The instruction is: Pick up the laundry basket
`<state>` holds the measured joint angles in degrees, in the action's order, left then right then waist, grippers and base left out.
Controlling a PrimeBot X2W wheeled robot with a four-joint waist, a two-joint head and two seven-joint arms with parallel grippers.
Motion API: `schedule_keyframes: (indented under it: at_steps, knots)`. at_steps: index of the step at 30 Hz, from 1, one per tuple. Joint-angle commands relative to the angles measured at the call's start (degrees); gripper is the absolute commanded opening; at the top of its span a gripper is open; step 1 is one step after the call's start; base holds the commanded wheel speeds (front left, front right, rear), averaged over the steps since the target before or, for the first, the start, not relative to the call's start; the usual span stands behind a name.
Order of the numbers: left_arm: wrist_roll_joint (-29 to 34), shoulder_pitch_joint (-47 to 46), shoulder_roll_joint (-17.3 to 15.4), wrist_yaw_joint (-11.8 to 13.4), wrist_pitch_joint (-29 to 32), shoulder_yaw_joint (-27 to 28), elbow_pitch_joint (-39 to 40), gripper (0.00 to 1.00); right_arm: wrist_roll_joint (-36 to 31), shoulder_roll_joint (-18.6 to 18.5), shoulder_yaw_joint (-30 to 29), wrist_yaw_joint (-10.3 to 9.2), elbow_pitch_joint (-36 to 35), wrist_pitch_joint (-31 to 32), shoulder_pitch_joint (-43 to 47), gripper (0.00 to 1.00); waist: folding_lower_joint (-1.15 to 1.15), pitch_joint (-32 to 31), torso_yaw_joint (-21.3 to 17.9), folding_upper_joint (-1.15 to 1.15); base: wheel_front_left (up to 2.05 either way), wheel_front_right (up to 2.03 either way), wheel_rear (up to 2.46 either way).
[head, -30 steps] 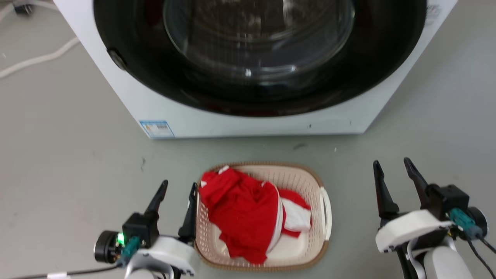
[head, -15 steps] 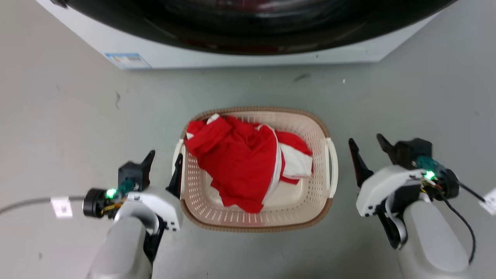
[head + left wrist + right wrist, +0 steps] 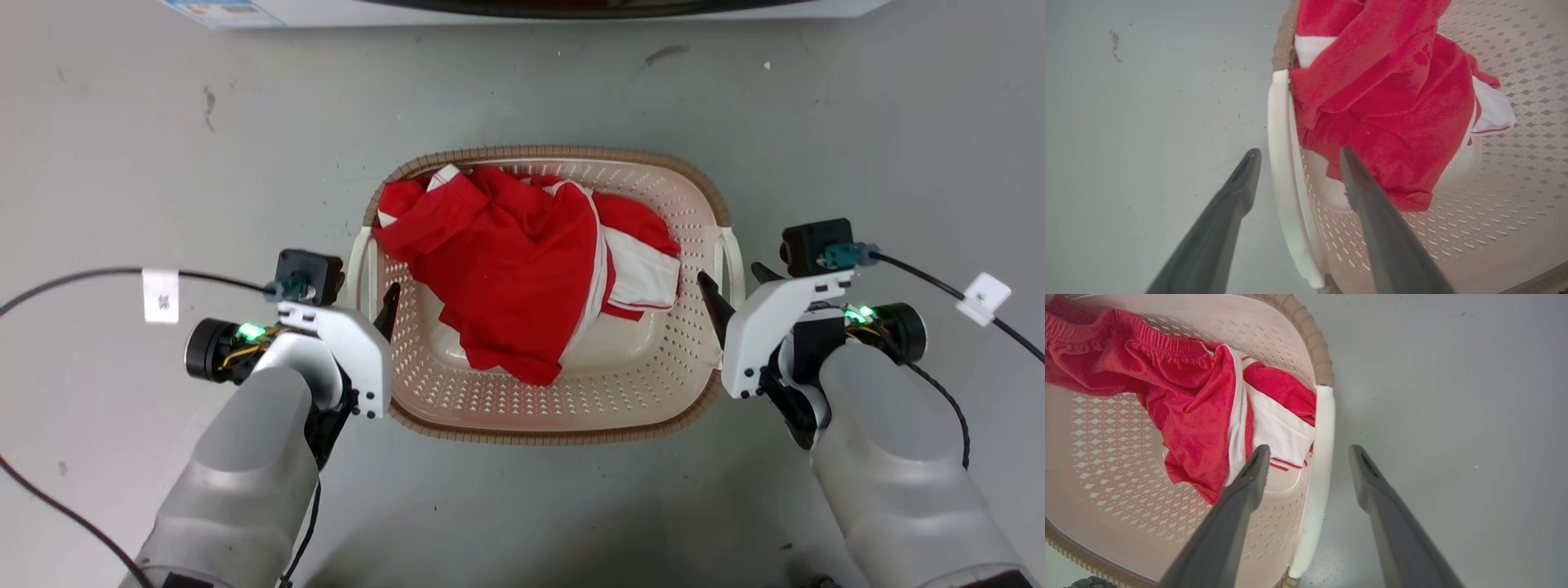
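Note:
My right gripper needs to grab the basket by its white handle beside the white-striped clothes next, to pick up the laundry basket (image 3: 669, 376).
The laundry basket (image 3: 669, 376) sits on the grey floor, cream with a brown braided rim, and holds red and white clothes (image 3: 514, 261). My left gripper (image 3: 365, 292) is open and straddles the white left handle (image 3: 360, 265). In the left wrist view the left gripper (image 3: 1298, 152) has one finger outside the left handle (image 3: 1278, 122) and one inside the basket wall (image 3: 1515, 81). My right gripper (image 3: 732, 279) is open astride the right handle (image 3: 735, 257). In the right wrist view the right gripper (image 3: 1309, 449) brackets the right handle (image 3: 1325, 412) the same way.
The washer's white base (image 3: 326, 10) runs along the top edge, just beyond the basket. A black cable with a white tag (image 3: 160, 294) trails left of my left arm, and another tagged cable (image 3: 986, 296) trails right of my right arm.
The head camera has tilted down, so the washer has slid up mostly out of the picture. Both grippers have closed in on the basket; the right one moved left until it straddles its handle.

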<state>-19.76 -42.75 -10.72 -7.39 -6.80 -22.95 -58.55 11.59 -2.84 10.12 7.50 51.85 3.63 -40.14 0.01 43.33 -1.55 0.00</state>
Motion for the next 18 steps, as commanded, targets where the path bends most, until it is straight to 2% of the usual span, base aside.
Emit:
schedule_keyframes:
  at_steps: [1,10,18]
  knots:
    - [-1.47,-1.24,-0.39,-0.06,1.12,-1.12,-0.48,1.00,1.02,-0.06,0.86,-0.02,1.32,0.55,-1.56,1.00,-0.01,1.49,0.23,0.00,0.00,0.00,0.00]
    - [-10.60,-6.31,-3.46,-0.07,7.84,-10.94,-0.83,1.00,5.53,-0.06,5.88,-0.02,10.01,3.48,-9.13,1.00,-0.01,5.42,0.84,0.00,0.00,0.00,0.00]
    - [-15.83,-8.94,-4.68,-0.08,8.73,-17.21,-1.07,1.00,7.94,-0.06,8.59,-0.02,15.53,3.48,-13.11,1.00,-0.01,7.21,1.38,0.00,0.00,0.00,0.00]
